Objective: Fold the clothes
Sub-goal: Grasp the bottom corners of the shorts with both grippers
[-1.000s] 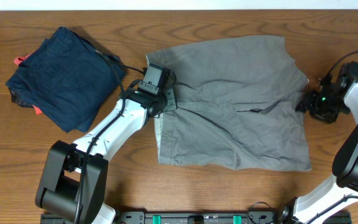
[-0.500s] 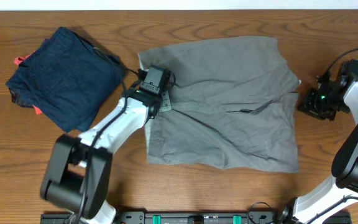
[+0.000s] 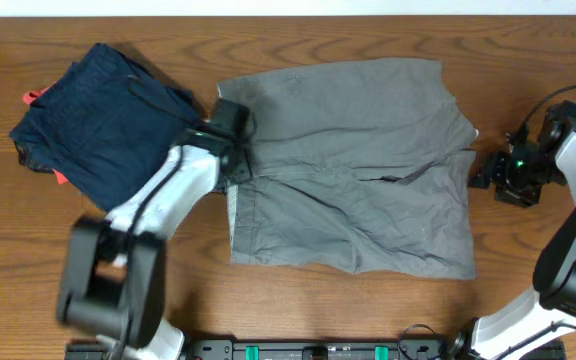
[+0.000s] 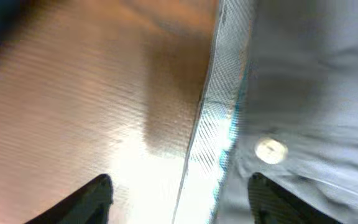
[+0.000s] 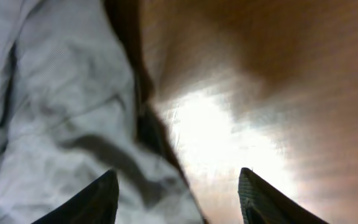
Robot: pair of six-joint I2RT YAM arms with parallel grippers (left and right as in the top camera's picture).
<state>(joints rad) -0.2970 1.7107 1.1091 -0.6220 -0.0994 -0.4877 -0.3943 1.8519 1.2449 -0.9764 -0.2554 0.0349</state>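
Next, my right gripper grabs the grey-khaki shorts [image 3: 358, 165] at the near corner of the leg-hem edge, opposite the waistband, to fold them over.
The grey-khaki shorts [image 3: 358, 165] lie spread flat in the middle of the wooden table, waistband to the left. My left gripper [image 3: 230, 132] hovers open over that waistband edge. In the left wrist view its fingers straddle the pale waistband lining [image 4: 219, 106] next to a button [image 4: 270, 150], with nothing pinched in the left gripper [image 4: 182, 202]. My right gripper [image 3: 480, 180] stands open at the shorts' right edge. In the right wrist view the crumpled cloth [image 5: 55, 93] lies under the left finger of the right gripper [image 5: 178, 199], and bare wood under the other.
A folded dark navy garment [image 3: 98, 125] with red bits [image 3: 33, 97] lies at the back left, close to my left arm. Bare wood [image 3: 368, 310] runs along the front of the table. The table's far edge [image 3: 288, 12] is at the top.
The shorts slid left across the table. My left gripper moved left with them, then opened and let go of the waistband. The right gripper opened slightly wider at the right edge.
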